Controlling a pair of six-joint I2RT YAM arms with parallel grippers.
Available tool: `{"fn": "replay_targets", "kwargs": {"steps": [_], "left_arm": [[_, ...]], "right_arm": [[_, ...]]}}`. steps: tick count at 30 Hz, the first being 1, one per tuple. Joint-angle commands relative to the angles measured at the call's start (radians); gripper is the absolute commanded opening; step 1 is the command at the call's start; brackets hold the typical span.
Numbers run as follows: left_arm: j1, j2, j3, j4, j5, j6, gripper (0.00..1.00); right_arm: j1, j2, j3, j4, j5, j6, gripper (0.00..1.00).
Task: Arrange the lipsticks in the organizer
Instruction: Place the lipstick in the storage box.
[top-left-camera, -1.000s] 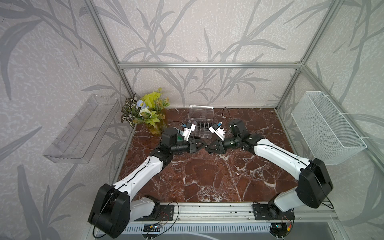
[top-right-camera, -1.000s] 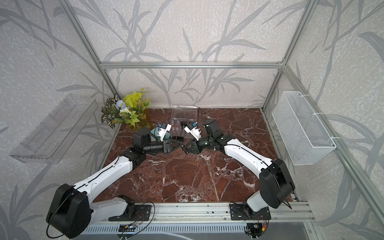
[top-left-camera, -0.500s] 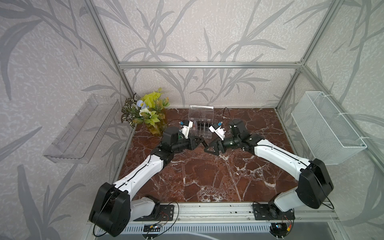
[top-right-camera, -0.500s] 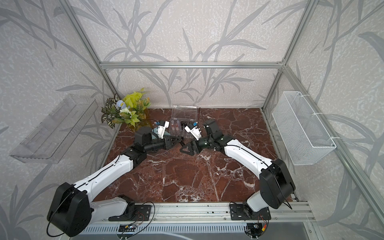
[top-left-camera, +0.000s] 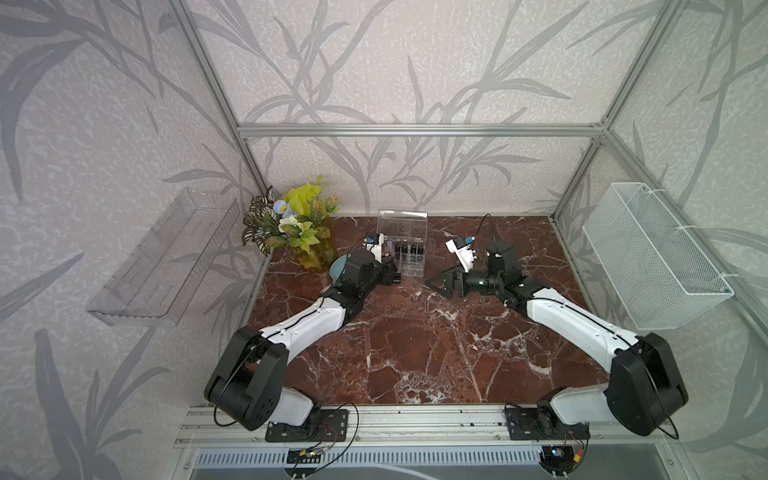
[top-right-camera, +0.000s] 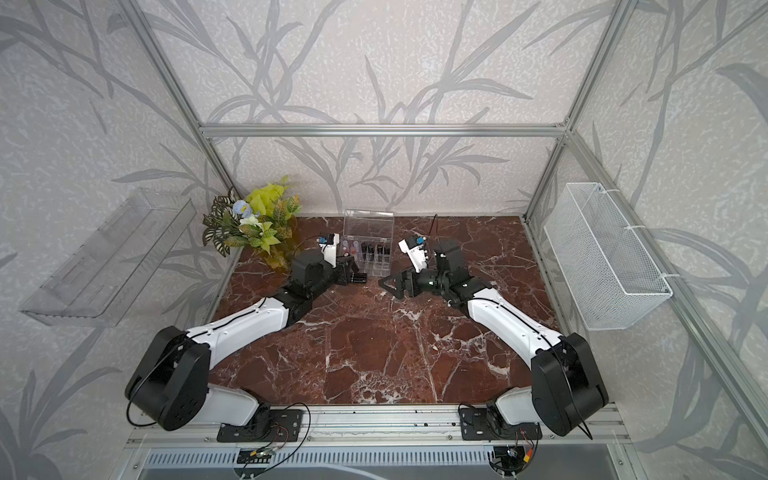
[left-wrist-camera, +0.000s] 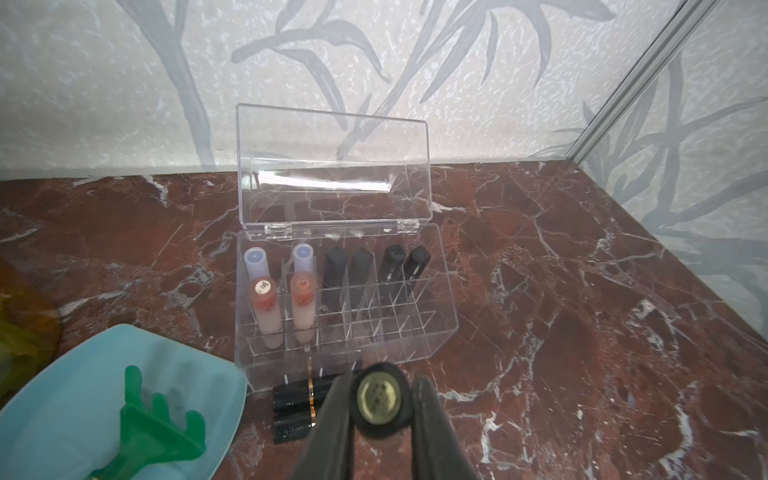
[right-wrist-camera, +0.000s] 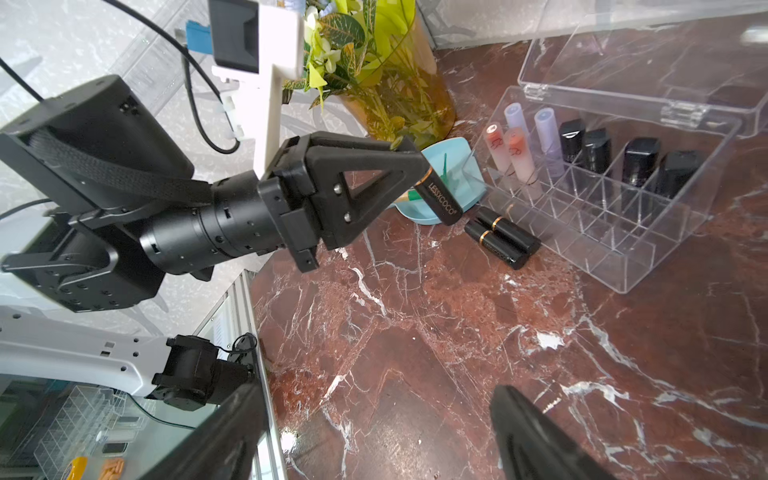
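The black lipstick stays in my left gripper for now, short of the organizer's front side; it would fall by the two on the marble if released now. I should move my left gripper about 10 cm outward and about 8 cm down first, then let go of the lipstick.
The clear organizer (top-left-camera: 409, 272) (left-wrist-camera: 415, 340) stands at the back with its lid up. It holds two lavender lipsticks (left-wrist-camera: 254, 259), two pink ones (left-wrist-camera: 262, 299) and several black ones (left-wrist-camera: 336, 266). Two more black lipsticks (left-wrist-camera: 297, 399) (right-wrist-camera: 505, 230) lie side by side on the marble at its front wall. My left gripper (top-left-camera: 392, 276) (left-wrist-camera: 381, 390) is shut on a black lipstick (left-wrist-camera: 381, 400) (right-wrist-camera: 438, 199), held above those two. My right gripper (top-left-camera: 436, 284) (right-wrist-camera: 374, 399) stands open and empty, to the right of the organizer's front.
A light blue dish (left-wrist-camera: 83, 395) with a green toy rake (left-wrist-camera: 153, 424) sits left of the organizer. Behind it is a plant in an amber vase (top-left-camera: 299, 232). A wire basket (top-left-camera: 648, 257) hangs on the right wall, a clear shelf tray (top-left-camera: 162, 253) on the left.
The grippers were tip to tip at the middle. The right one has opened and drawn back to the right. The left one has swung toward the organizer with the black lipstick.
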Motion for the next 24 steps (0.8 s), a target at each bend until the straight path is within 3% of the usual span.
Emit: {"fn": "replay_targets", "kwargs": {"steps": [1,24], "left_arm": [[-0.011,0.063,0.072,0.088,-0.077,0.092,0.15],[-0.037,0.346,0.226,0.218,-0.241,0.176,0.12]], "right_arm": [[-0.004,-0.014,-0.007,0.065,-0.007,0.026,0.90],[-0.005,0.014,-0.004,0.100,-0.067,0.052,0.86]]}}
